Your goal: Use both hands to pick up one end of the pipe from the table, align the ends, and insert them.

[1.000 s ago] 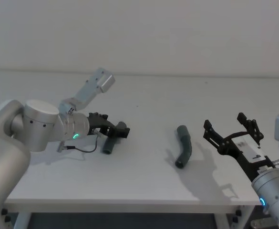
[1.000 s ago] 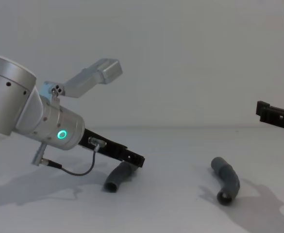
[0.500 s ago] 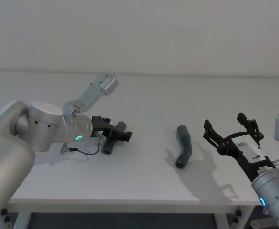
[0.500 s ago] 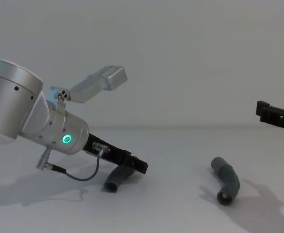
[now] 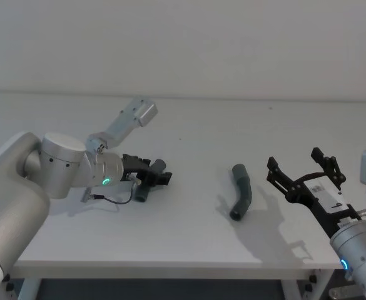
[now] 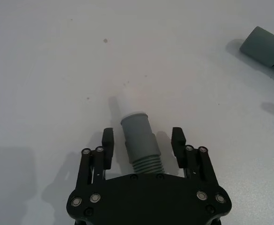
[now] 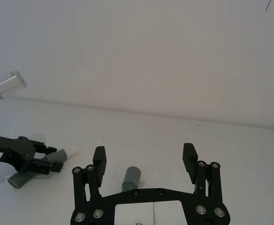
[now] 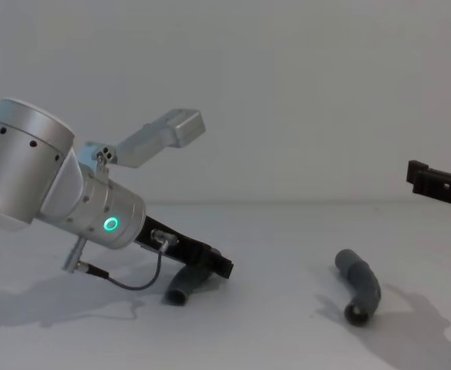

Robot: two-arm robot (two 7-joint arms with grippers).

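Next, my left gripper grabs the pipe piece by its smooth grey collar (image 6: 141,143), leaving the pipe piece's white end (image 6: 129,102) free to insert.
Two dark grey bent pieces of the pipe lie on the white table (image 5: 189,240). The left piece (image 5: 145,189) (image 8: 185,287) lies under my left gripper (image 5: 161,175). In the left wrist view its fingers (image 6: 107,140) stand on both sides of that piece (image 6: 137,136), with a gap on each side; the left gripper (image 6: 142,140) is open. The light round end (image 6: 134,116) points away from the wrist. The right piece (image 5: 241,191) (image 8: 361,289) lies alone at mid-table. My right gripper (image 5: 305,170) (image 7: 144,157) hangs open to its right, clear of it.
A silver camera block (image 5: 139,112) juts up from the left wrist, and a black cable (image 5: 111,199) loops beneath it. The white wall (image 5: 183,44) rises behind the table. The table's front edge (image 5: 170,270) runs close below both arms.
My left arm has pushed slightly forward and down, bringing its open fingers lower around the left pipe piece. The right arm and the right piece have not moved.
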